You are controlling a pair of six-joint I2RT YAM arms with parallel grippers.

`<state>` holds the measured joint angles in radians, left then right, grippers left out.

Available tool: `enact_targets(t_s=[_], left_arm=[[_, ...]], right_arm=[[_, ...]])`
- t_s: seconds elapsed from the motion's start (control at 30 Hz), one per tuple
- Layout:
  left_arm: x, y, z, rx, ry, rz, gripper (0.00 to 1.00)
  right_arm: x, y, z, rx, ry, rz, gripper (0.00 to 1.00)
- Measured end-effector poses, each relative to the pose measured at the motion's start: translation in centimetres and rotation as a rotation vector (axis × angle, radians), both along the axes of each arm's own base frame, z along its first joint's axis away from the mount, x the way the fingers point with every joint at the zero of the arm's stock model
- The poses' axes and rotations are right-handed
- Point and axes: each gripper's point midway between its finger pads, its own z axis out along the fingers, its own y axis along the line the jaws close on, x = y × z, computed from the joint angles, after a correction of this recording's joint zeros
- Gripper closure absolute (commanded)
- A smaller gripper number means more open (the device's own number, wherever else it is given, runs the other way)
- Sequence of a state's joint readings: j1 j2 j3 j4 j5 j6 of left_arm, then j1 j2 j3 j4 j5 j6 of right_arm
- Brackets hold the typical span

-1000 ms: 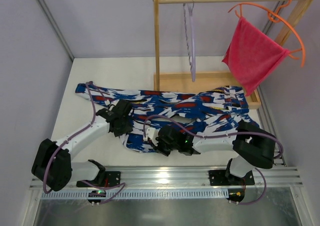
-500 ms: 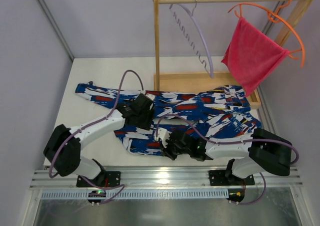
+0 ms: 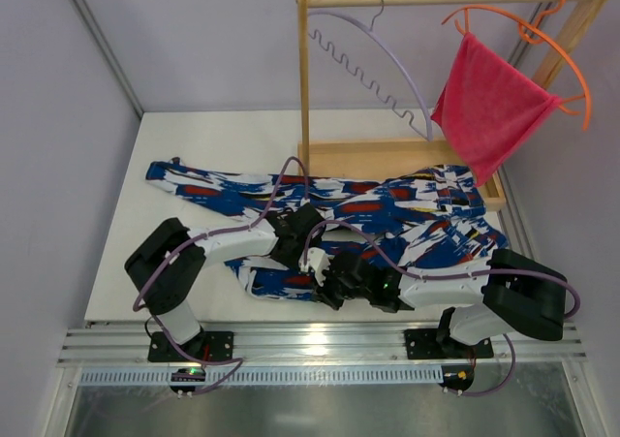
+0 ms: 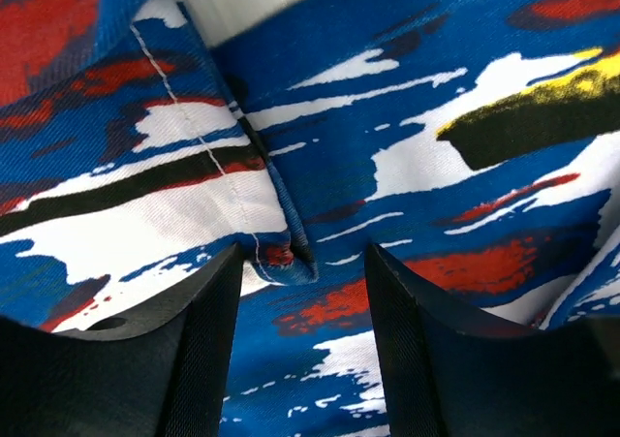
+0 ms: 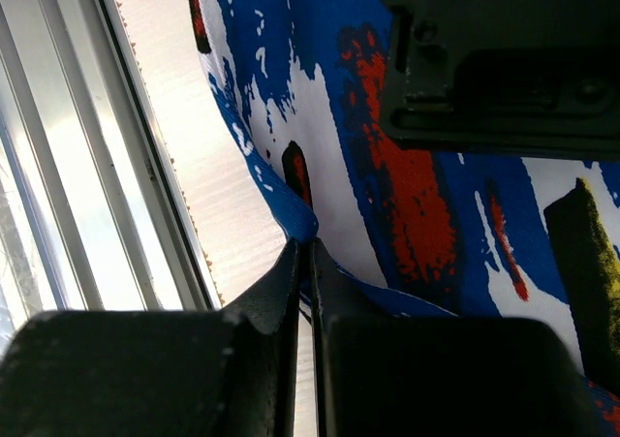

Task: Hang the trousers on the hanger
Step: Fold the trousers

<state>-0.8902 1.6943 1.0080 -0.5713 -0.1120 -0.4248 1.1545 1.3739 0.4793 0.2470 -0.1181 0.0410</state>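
The trousers (image 4: 407,166) need to be spread straight for the hanger, so the robot's left gripper should next pinch them at the corner of the folded seam edge (image 4: 292,266).
The blue patterned trousers (image 3: 387,209) lie spread across the table in front of the wooden rack. The lavender hanger (image 3: 383,64) hangs by its silver hook from the rack's top rail, swung face-on. My left gripper (image 3: 302,246) is open, low over the trousers (image 4: 407,166), with a folded seam edge between its fingers (image 4: 194,330). My right gripper (image 3: 325,284) is shut on the near hem of the trousers (image 5: 407,195), pinching the blue edge (image 5: 305,229) near the table's front edge.
A wooden rack (image 3: 303,78) with a tray base (image 3: 387,156) stands at the back. An orange hanger (image 3: 552,45) holding a pink-red cloth (image 3: 484,108) hangs at its right end. The metal rail (image 5: 58,166) runs along the table's near edge.
The left gripper has moved right across the trousers to the middle, close to the right gripper. The right gripper shifted slightly toward the front edge. The lavender hanger has turned face-on.
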Motion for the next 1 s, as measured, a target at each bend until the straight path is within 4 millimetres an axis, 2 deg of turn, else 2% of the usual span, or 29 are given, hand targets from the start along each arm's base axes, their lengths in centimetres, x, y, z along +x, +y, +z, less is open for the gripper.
enact_targets(t_s=[0.07,0.23,0.33,0.5,0.63,0.7,0.83,0.93,1.0], left_arm=[[0.1,0.0,0.0,-0.001,-0.006,0.02,0.52],[0.6,0.7,0.0,0.03,-0.037,0.083,0.86],[0.9,1.5,0.2,0.064,-0.056,0.125,1.0],[1.4,2.3,1.4,0.105,-0.077,0.19,1.0],[3.0,4.2,4.6,0.131,-0.121,0.323,1.0],[4.3,6.2,6.7,0.124,-0.148,0.436,1.0],[6.6,13.8,11.8,0.072,-0.218,0.75,1.0],[6.6,20.6,16.6,-0.007,-0.338,1.003,1.0],[5.1,24.0,19.9,-0.056,-0.44,1.126,1.0]], right_arm=[[0.0,0.0,0.0,-0.001,0.001,0.0,0.96],[-0.1,-0.1,-0.1,0.001,0.005,-0.004,0.96],[-0.1,0.0,0.0,0.007,0.006,-0.006,0.96],[-0.1,0.0,0.1,0.01,0.008,-0.009,0.96],[0.0,0.0,0.5,0.02,0.01,-0.017,0.96],[-0.1,-0.2,1.0,0.027,0.01,-0.025,0.96],[0.0,-0.3,1.9,0.027,0.015,-0.039,0.96],[0.0,-0.5,2.7,0.03,0.012,-0.047,0.96],[0.0,-0.7,3.4,0.041,0.008,-0.055,0.96]])
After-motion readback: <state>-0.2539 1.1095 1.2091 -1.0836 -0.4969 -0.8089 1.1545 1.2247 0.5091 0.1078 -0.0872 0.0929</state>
